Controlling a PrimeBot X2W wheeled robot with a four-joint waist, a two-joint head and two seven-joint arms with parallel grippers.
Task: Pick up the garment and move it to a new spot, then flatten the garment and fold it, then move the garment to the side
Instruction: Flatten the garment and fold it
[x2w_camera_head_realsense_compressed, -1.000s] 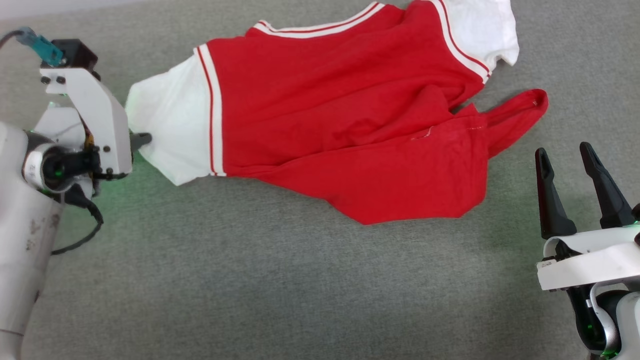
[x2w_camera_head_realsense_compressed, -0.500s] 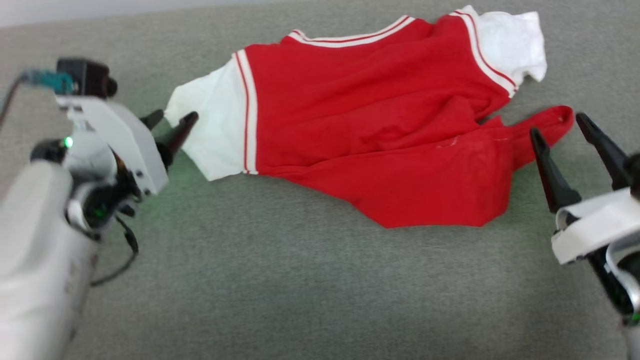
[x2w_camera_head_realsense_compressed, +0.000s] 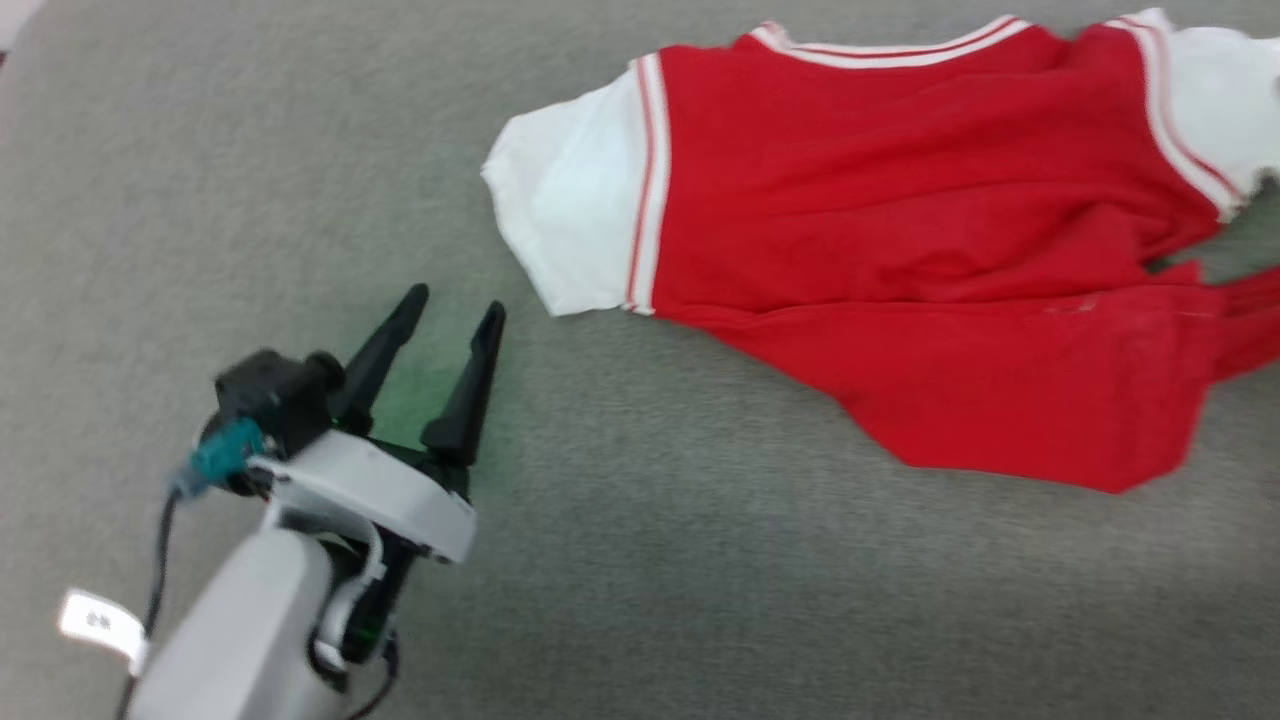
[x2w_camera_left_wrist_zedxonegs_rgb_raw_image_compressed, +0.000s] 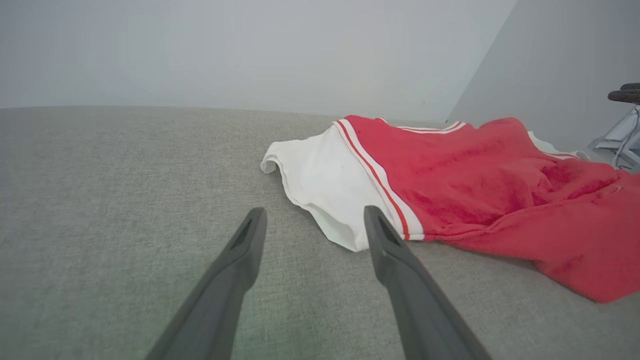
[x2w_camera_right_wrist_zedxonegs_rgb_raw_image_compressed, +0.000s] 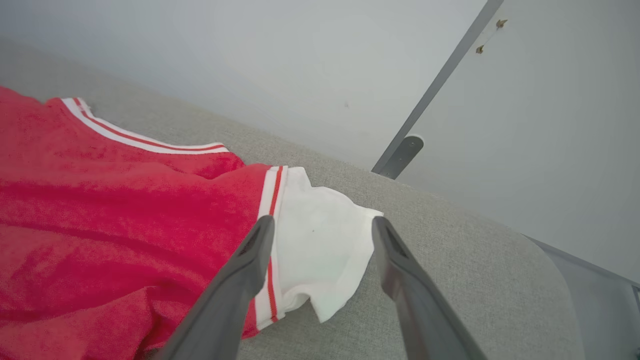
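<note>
I need to grab the garment next with my left gripper by the curled cuff corner of its white sleeve (x2w_camera_head_realsense_compressed: 494, 168), because that hem lifts up while the red body (x2w_camera_head_realsense_compressed: 876, 180) lies slack.
The garment (x2w_camera_head_realsense_compressed: 900, 240), a red jersey with white sleeves and red-white striped trim, lies crumpled on the grey surface at the upper right of the head view. My left gripper (x2w_camera_head_realsense_compressed: 453, 305) stands open and empty, a short way in front of the garment's left white sleeve (x2w_camera_head_realsense_compressed: 570, 225). In the left wrist view, my left gripper (x2w_camera_left_wrist_zedxonegs_rgb_raw_image_compressed: 315, 214) points at that sleeve (x2w_camera_left_wrist_zedxonegs_rgb_raw_image_compressed: 320, 175), apart from it. My right gripper (x2w_camera_right_wrist_zedxonegs_rgb_raw_image_compressed: 322, 222) is open short of the other white sleeve (x2w_camera_right_wrist_zedxonegs_rgb_raw_image_compressed: 320, 250), holding nothing. No lettering shows on the garment.
Grey upholstered fabric (x2w_camera_head_realsense_compressed: 700, 580) runs wide to the front and left. A pale wall (x2w_camera_left_wrist_zedxonegs_rgb_raw_image_compressed: 250, 50) rises behind it. The surface's rounded edge (x2w_camera_right_wrist_zedxonegs_rgb_raw_image_compressed: 550, 265) falls off at the right of the right wrist view, near a grey slanted bar (x2w_camera_right_wrist_zedxonegs_rgb_raw_image_compressed: 400, 155).
My left gripper opened, let go of the white sleeve and drew back from it. The head camera turned, so the garment now sits further right in the picture.
</note>
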